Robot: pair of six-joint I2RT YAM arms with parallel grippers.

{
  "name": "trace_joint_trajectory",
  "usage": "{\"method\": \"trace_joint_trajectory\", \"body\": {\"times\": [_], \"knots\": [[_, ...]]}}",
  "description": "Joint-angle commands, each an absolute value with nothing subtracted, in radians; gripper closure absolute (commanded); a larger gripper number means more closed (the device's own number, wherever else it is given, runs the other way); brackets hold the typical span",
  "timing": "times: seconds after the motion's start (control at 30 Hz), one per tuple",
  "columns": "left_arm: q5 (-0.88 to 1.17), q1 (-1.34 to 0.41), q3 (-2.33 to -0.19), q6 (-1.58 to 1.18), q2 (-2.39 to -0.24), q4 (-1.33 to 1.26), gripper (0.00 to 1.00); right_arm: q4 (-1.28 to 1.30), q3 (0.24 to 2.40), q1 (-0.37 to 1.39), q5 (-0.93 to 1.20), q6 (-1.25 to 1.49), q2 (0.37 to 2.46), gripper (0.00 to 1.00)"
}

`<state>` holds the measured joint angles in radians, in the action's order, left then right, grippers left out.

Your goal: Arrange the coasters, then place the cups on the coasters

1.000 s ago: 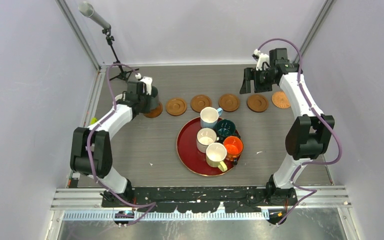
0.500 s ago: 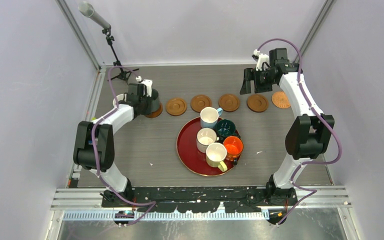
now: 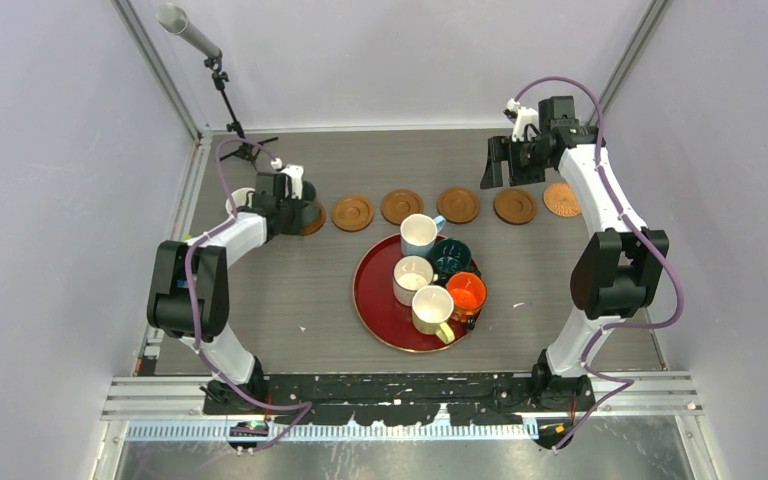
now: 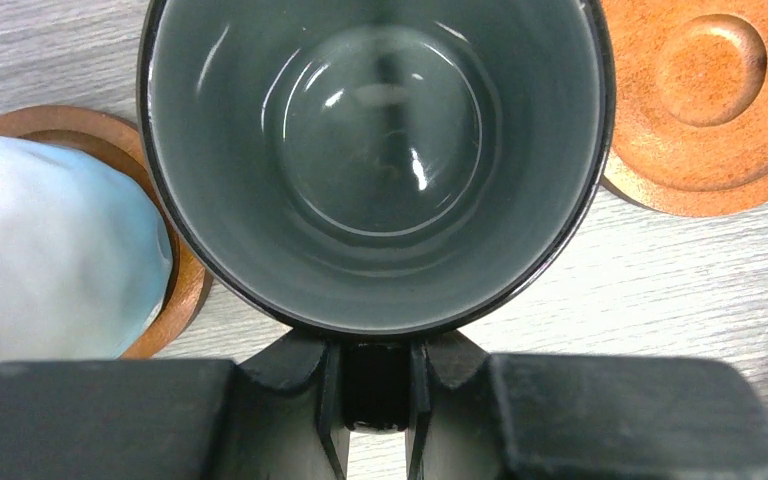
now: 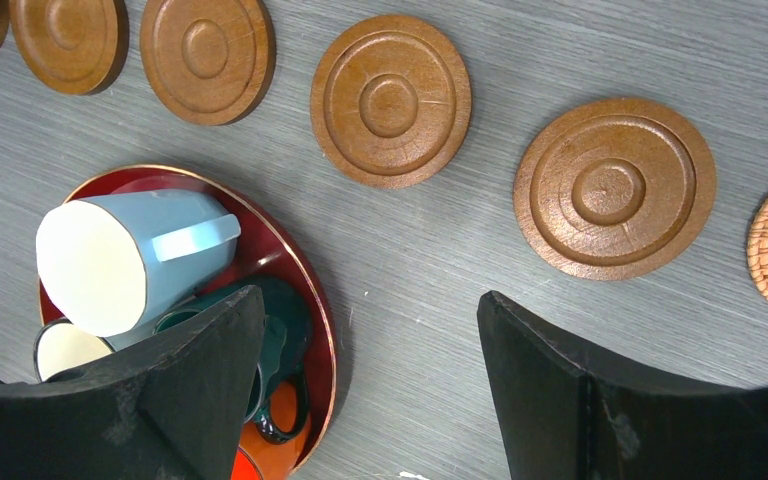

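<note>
I should release the dark grey-green cup [image 3: 305, 212] from my left gripper now, because it is upright over its coaster beside the white cup and would land there.
My left gripper [image 4: 375, 350] is shut on the handle of a dark grey-green cup [image 4: 375, 150], which I see from above, upright. In the top view this cup [image 3: 305, 212] is over the leftmost visible coaster [image 3: 314, 226]; whether they touch I cannot tell. Left of it a white cup [image 4: 50, 270] stands on another coaster [image 4: 185, 290]. Several bare coasters [image 3: 401, 206] lie in a row at the back. Light blue [image 3: 419, 234], dark teal [image 3: 451, 258], cream [image 3: 412, 278], pale yellow [image 3: 432, 308] and orange [image 3: 466, 292] cups sit on the tray. My right gripper [image 5: 370, 310] hangs open above the table, empty.
The cups sit on a dark red round tray [image 3: 375, 310] at mid-table. A lighter woven round mat [image 3: 561, 198] ends the row on the right. A microphone stand [image 3: 230, 110] is at the back left corner. Walls close in both sides.
The left arm's elbow has swung inward and the grey-green cup has sunk slightly over its coaster. The right arm has not moved.
</note>
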<state>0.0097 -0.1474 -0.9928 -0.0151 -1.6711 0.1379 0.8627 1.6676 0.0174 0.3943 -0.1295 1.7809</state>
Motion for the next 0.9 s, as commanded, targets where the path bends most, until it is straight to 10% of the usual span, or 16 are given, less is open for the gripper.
{"method": "trace_joint_trajectory", "body": {"times": [0.0,0.77,0.87], "knots": [[0.029,-0.141,-0.981,-0.008,-1.636,0.088,1.0,0.864,1.713,0.014,0.394,-0.143,1.773,0.18],[0.035,-0.141,-0.934,-0.038,-1.556,0.177,0.59,0.865,1.72,0.014,0.41,-0.128,1.773,0.18],[0.033,-0.141,-0.937,-0.034,-1.508,0.224,0.38,0.865,1.72,0.013,0.407,-0.13,1.769,0.18]]}}
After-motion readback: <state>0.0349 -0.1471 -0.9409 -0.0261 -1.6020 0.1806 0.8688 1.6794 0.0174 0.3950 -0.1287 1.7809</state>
